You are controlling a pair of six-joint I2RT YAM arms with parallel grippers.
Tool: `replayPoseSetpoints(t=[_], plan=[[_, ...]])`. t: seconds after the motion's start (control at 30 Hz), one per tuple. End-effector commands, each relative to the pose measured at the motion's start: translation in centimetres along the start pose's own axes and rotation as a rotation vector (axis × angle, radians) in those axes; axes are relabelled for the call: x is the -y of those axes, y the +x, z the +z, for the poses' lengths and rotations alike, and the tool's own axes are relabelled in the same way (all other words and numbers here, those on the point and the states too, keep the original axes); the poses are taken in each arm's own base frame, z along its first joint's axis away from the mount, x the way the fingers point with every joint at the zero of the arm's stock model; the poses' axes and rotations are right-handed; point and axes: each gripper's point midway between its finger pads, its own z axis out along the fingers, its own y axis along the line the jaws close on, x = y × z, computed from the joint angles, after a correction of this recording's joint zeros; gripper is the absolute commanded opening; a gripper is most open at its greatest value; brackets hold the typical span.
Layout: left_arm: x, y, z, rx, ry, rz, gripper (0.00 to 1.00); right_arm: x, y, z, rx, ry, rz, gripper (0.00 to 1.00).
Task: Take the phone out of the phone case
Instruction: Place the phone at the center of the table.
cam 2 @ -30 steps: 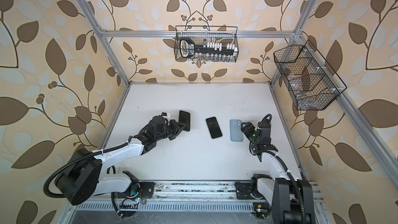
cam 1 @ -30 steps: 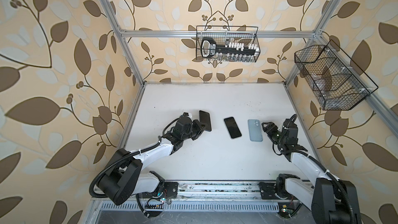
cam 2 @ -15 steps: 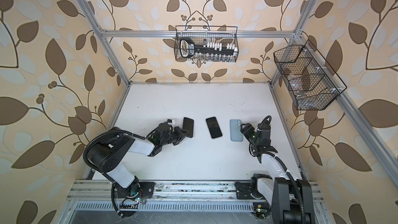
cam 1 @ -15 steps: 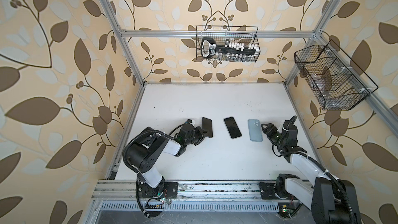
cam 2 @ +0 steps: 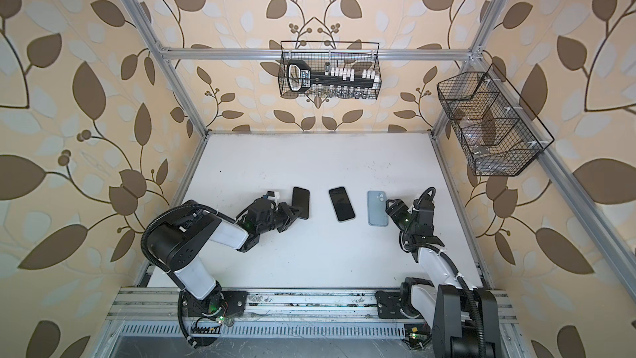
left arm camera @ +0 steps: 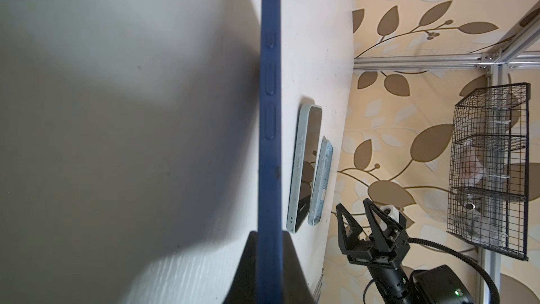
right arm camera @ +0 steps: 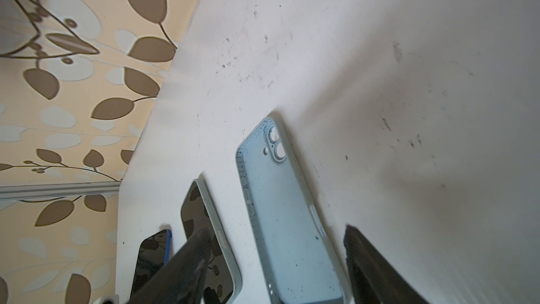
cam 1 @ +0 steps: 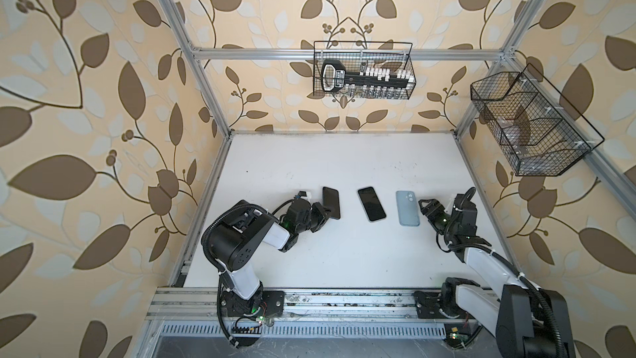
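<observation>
The dark blue phone is tilted with its near edge just off the tabletop and would end flat on the tabletop, so it is time for my left gripper to let go.
A dark phone in a dark blue phone case (cam 1: 331, 202) (cam 2: 300, 202) lies low over the white table's left part. My left gripper (cam 1: 322, 214) (left arm camera: 270, 247) is shut on the near end of this case, seen edge-on in the left wrist view (left arm camera: 270, 97). A second phone (cam 1: 371, 203) (right arm camera: 193, 209) with a pale rim lies screen up in the middle. A light blue speckled case (cam 1: 407, 208) (right arm camera: 280, 200) lies open side up to its right, white showing through its camera holes. My right gripper (cam 1: 425, 206) (right arm camera: 276, 229) is open, its fingers on either side of that case's near end without touching it.
A wire basket (cam 1: 363, 75) with a black tool hangs on the back wall. A second wire basket (cam 1: 530, 125) hangs on the right wall. Aluminium frame posts stand at the table's corners, and a rail (cam 1: 344, 301) runs along its front edge.
My left arm has brought the blue-cased phone down from a raised tilt to low over the table. The right arm has not moved.
</observation>
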Motion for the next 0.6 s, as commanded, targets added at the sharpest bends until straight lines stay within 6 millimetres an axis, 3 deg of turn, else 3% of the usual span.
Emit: replayPoseSetpoints(t=[0.0,0.2,0.57], plan=[[-0.1,-0.8,-0.3,0.041,0.009,-0.023,0.13,0.4,0.4,0.0,-0.007,-0.003,-0.006,0.73],[-0.9,-0.9,-0.5,0.053,-0.012,-0.033,0.28,0.4,0.5,0.0,-0.009,-0.005,-0.003,0.73],[-1.8,-1.0,-1.2,0.078,-0.054,-0.042,0.42,0.4,0.4,-0.1,-0.006,-0.004,-0.002,0.72]])
